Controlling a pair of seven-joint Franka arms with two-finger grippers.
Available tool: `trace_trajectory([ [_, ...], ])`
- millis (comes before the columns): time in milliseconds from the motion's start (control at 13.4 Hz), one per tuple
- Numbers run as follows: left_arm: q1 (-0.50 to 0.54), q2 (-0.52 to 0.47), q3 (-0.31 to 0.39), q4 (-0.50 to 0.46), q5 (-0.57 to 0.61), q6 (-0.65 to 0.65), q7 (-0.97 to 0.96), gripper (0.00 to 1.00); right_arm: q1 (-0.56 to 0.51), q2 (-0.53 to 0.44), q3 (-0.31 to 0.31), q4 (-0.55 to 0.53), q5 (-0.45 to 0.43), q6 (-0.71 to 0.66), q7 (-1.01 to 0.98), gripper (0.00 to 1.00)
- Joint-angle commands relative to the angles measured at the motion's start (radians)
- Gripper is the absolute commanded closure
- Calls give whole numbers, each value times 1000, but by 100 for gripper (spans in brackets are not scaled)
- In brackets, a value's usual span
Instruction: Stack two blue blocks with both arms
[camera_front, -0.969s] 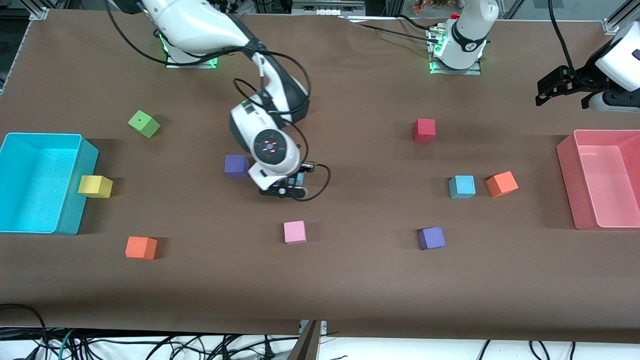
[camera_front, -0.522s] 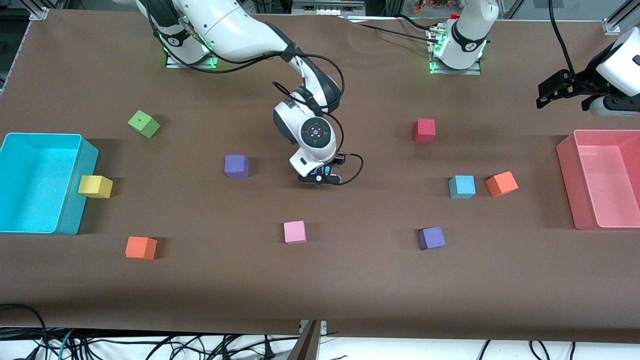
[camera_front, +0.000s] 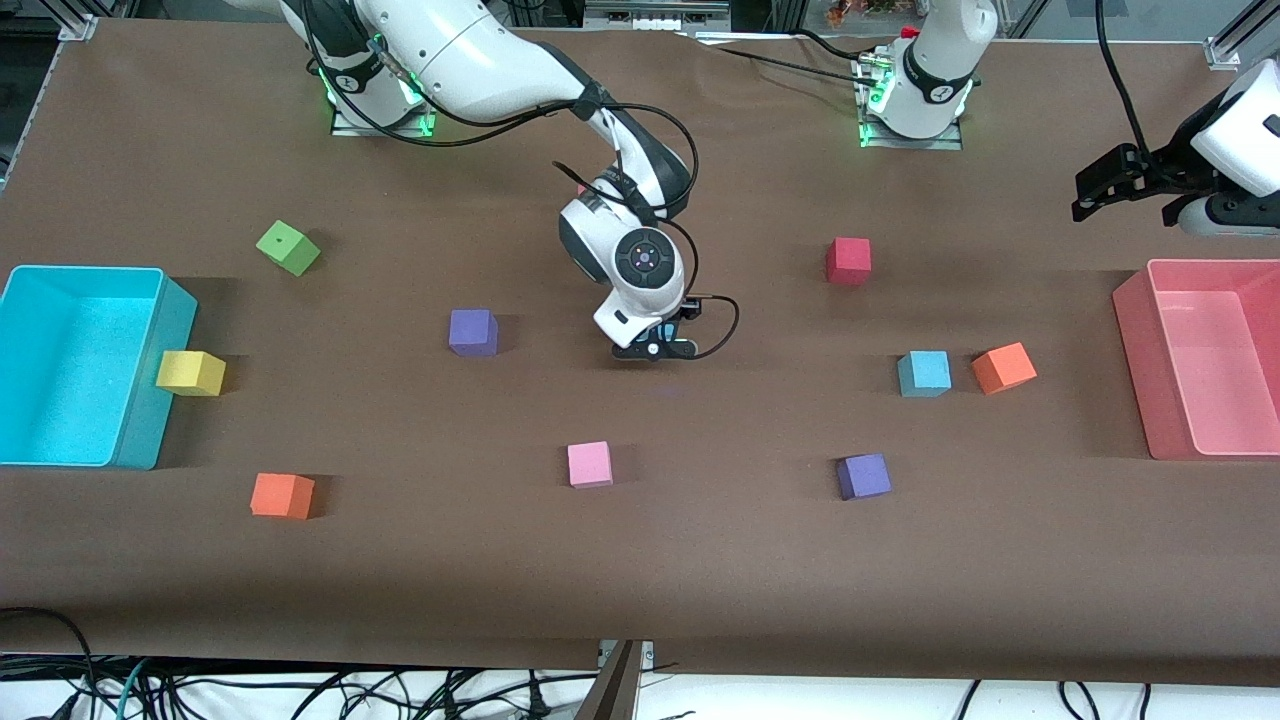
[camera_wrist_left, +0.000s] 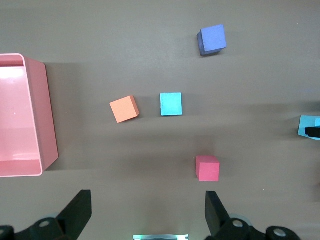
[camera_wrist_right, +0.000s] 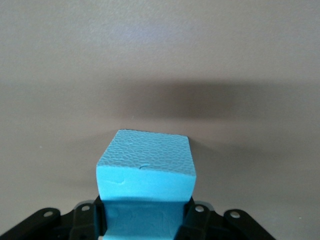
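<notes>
The held blue block (camera_wrist_right: 145, 165) is low over the mat beside its shadow and would stand, so my right gripper should open its fingers.
One blue block (camera_front: 923, 373) sits on the table beside an orange cube (camera_front: 1003, 367); it also shows in the left wrist view (camera_wrist_left: 171, 104). My right gripper (camera_front: 655, 349) is shut on the other blue block (camera_wrist_right: 145, 172) and holds it just above the bare mat at mid-table. In the front view that block is mostly hidden under the wrist; the left wrist view shows it at the frame's edge (camera_wrist_left: 307, 125). My left gripper (camera_front: 1080, 192) is open and empty, up in the air near the pink bin (camera_front: 1135, 330), its fingers (camera_wrist_left: 80, 207) wide apart.
A red cube (camera_front: 848, 260), a purple cube (camera_front: 863, 476), a pink cube (camera_front: 589, 464) and another purple cube (camera_front: 472, 332) lie around. A cyan bin (camera_front: 140, 420), yellow (camera_front: 190, 373), orange (camera_front: 281, 495) and green (camera_front: 288, 247) cubes are at the right arm's end.
My right arm has carried its blue block away from the purple cube, toward the left arm's end of the table. The left arm has stayed in place.
</notes>
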Motion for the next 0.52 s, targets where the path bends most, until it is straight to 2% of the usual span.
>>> trace_trajectory([
  [0,1,9,-3,-3,27,10,-5,0,3,27,7,31,14,-7,-19,53],
  [75,3,9,-3,-1,28,10,-5,0,3,25,7,31,14,1,-21,1],
  [447,3,7,-3,-3,27,10,-6,0,1,30,7,31,13,39,-22,0],
])
